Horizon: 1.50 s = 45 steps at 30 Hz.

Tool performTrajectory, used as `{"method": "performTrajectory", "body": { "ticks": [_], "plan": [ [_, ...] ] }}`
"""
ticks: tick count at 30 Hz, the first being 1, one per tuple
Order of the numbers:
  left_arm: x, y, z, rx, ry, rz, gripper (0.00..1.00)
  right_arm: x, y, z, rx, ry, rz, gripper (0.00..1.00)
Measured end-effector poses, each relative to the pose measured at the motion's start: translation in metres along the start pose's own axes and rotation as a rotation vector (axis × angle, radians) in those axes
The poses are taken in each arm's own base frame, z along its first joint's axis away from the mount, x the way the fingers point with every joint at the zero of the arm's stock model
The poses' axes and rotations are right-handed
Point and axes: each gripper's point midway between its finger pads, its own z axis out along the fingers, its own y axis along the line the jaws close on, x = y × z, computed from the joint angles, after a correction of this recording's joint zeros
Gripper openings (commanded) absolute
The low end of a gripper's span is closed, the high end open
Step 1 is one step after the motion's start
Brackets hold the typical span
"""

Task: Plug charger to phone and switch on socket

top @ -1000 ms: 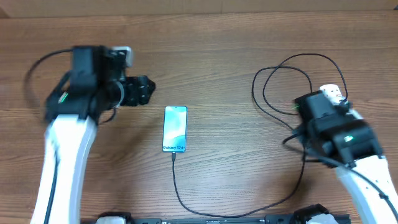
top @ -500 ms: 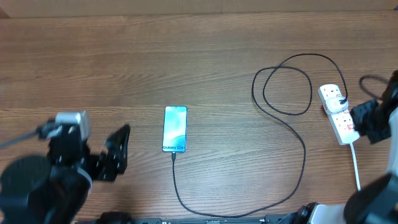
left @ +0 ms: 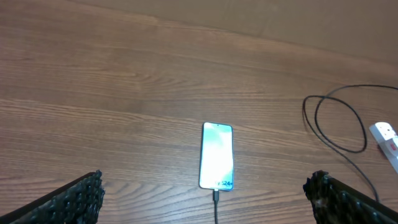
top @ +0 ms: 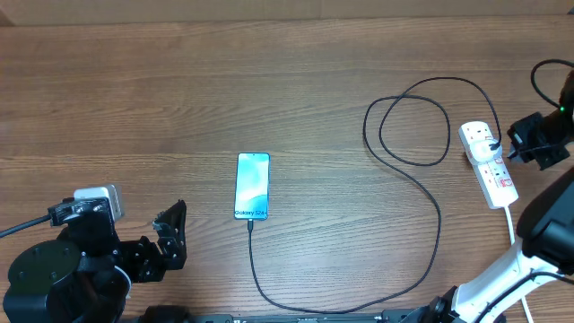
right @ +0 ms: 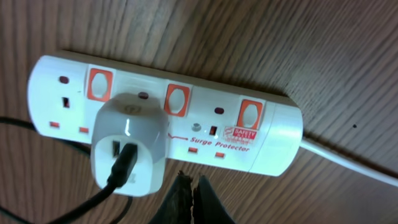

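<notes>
The red switch beside the adapter would stay unpressed and the adapter would stay unlit if I lifted my right gripper now, because my fingers are short of that switch.
The phone (top: 253,186) lies face up at the table's middle, screen lit, and also shows in the left wrist view (left: 217,155). The black charger cable (top: 421,215) runs from the phone's near end, where its plug tip (top: 250,225) sits in the port, loops right and ends in a white adapter (right: 129,144) plugged into the socket strip (top: 487,163), which shows close in the right wrist view (right: 261,134). My left gripper (top: 169,235) is open and empty, near left of the phone. My right gripper (right: 189,186) is shut and empty, just beside the strip.
The strip's white cord (top: 515,235) runs toward the near right edge. The cable's double loop (top: 408,121) lies on the wood left of the strip. Red rocker switches (right: 176,99) line the strip's top.
My left arm has pulled back from beside the phone to the near left corner. My right arm has drawn off the strip to the far right edge, uncovering it.
</notes>
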Motion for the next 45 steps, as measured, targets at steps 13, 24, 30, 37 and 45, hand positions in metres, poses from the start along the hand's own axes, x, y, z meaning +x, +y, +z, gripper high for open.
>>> {"method": "performTrajectory", "body": {
  "ticks": [13, 24, 30, 37, 45],
  "plan": [
    [0.001, 0.001, 0.0, -0.008, 0.002, -0.003, 1.0, -0.013, 0.008, 0.014, -0.013, -0.021, -0.026, 0.04],
    [0.002, 0.002, 0.0, -0.009, 0.006, -0.003, 1.0, -0.015, 0.008, 0.019, -0.007, -0.019, -0.028, 0.04],
    [0.002, 0.002, 0.0, -0.009, 0.008, -0.003, 1.0, -0.015, 0.01, 0.04, 0.018, 0.015, -0.032, 0.04],
    [0.003, 0.002, 0.0, -0.01, 0.011, -0.004, 0.99, -0.012, 0.011, 0.051, 0.05, 0.028, -0.064, 0.04],
    [0.01, 0.004, 0.0, -0.017, 0.04, -0.006, 1.0, -0.012, 0.011, 0.054, 0.057, 0.03, -0.076, 0.04]
  ]
}}
